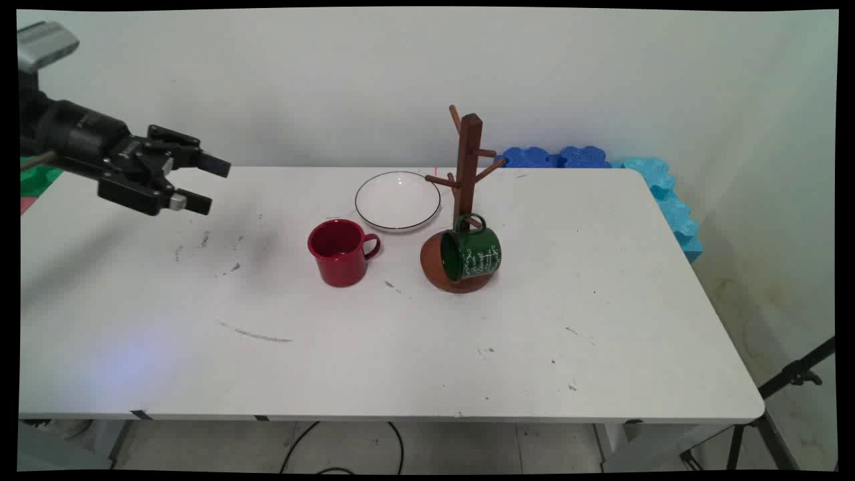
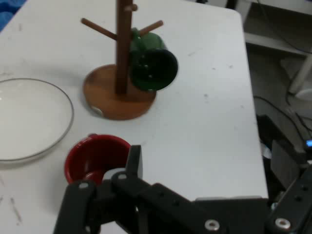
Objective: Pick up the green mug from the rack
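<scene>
My gripper will grab the green mug by its rim [image 1: 450, 262] next, so the green mug's handle [image 1: 473, 218] stays free to slip off the peg.
My gripper [image 1: 208, 184] hangs open and empty above the table's far left, pointing right, well apart from every object. Closest to it is a red mug [image 1: 339, 252] standing upright, handle to the right; in the hand view the red mug [image 2: 95, 156] shows just past one of the fingers [image 2: 134, 163]. A white plate [image 1: 397, 200] with a dark rim lies behind the mug. To the right stands a wooden mug tree [image 1: 469, 160], and a green mug [image 1: 473, 254] hangs by its handle from a low peg, over the round base. The hand view shows the tree [image 2: 123, 48], green mug [image 2: 152, 66] and plate [image 2: 29, 119].
The white table [image 1: 401, 347] carries scuff marks. Blue foam pieces [image 1: 554, 157] and cyan ones [image 1: 668, 194] line the far right corner and right edge. A black tripod leg [image 1: 788, 381] stands off the table's right front. Cables lie on the floor below.
</scene>
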Available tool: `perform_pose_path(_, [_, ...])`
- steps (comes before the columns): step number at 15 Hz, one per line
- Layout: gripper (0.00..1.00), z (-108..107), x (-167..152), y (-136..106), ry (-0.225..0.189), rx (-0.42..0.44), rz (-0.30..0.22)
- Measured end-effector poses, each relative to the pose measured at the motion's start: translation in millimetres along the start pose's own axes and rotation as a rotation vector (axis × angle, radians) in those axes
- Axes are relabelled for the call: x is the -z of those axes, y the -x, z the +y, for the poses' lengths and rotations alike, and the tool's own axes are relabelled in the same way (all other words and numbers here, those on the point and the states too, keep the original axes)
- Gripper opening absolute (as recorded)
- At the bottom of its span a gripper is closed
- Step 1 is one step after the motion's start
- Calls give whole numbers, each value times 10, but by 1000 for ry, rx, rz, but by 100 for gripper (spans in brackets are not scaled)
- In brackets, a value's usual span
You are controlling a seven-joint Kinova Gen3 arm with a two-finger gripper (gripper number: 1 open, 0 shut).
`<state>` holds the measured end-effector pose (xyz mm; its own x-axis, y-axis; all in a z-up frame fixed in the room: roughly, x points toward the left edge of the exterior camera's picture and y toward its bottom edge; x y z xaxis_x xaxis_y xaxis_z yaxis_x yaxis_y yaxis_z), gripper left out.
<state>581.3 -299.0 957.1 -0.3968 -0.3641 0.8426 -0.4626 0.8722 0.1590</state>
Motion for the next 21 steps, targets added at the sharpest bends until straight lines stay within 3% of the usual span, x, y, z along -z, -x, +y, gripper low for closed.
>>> perform_pose_path(6, [100,235,-425,-347,-69,5,16])
perform_pose_path(11, [100,430,-1087,-644,-111,28,-29])
perform_pose_path(18, [100,622,-1833,-671,-152,48,-105])
perform_pose_path(21, [100,681,-2103,-622,-170,62,-111])
